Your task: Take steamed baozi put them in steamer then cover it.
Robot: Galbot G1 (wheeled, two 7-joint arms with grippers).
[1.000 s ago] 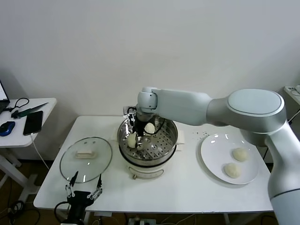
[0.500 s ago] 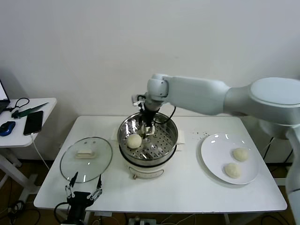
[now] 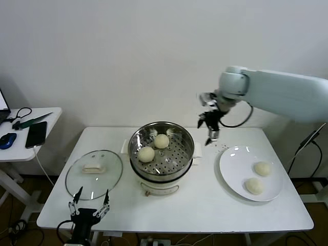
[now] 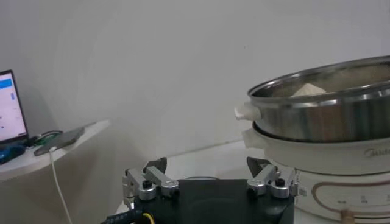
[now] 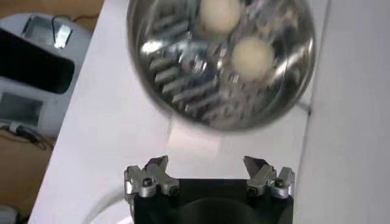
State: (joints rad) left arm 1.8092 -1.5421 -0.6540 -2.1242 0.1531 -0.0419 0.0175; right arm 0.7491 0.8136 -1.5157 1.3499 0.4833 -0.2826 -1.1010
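Observation:
My right gripper next needs to grip the baozi nearest the table's front edge by its rounded sides to fill the steamer.
Two cream-white baozi (image 3: pixel 146 154) (image 3: pixel 162 141) lie in the shiny steel steamer (image 3: pixel 139 162) on its cream pot base; they also show in the right wrist view (image 5: pixel 253 55) (image 5: pixel 219 13). Two more baozi (image 3: pixel 263 168) (image 3: pixel 253 186) lie on the white plate (image 3: pixel 231 169) at the right. The glass cover (image 3: pixel 77 179) with its white handle lies flat on the table left of the steamer. My right gripper (image 3: pixel 210 127) is open and empty, in the air between steamer and plate. My left gripper (image 3: pixel 88 211) is open and empty, low at the table's front left edge.
A side table at the far left holds a phone (image 3: pixel 36 134), a mouse (image 3: pixel 7 140) and cables. A wall stands close behind the table. The steamer's rim (image 4: pixel 323 85) rises beside the left gripper in the left wrist view.
My right gripper let go of a baozi in the steamer, rose out of it and swung right toward the plate. Two baozi now lie free in the steamer.

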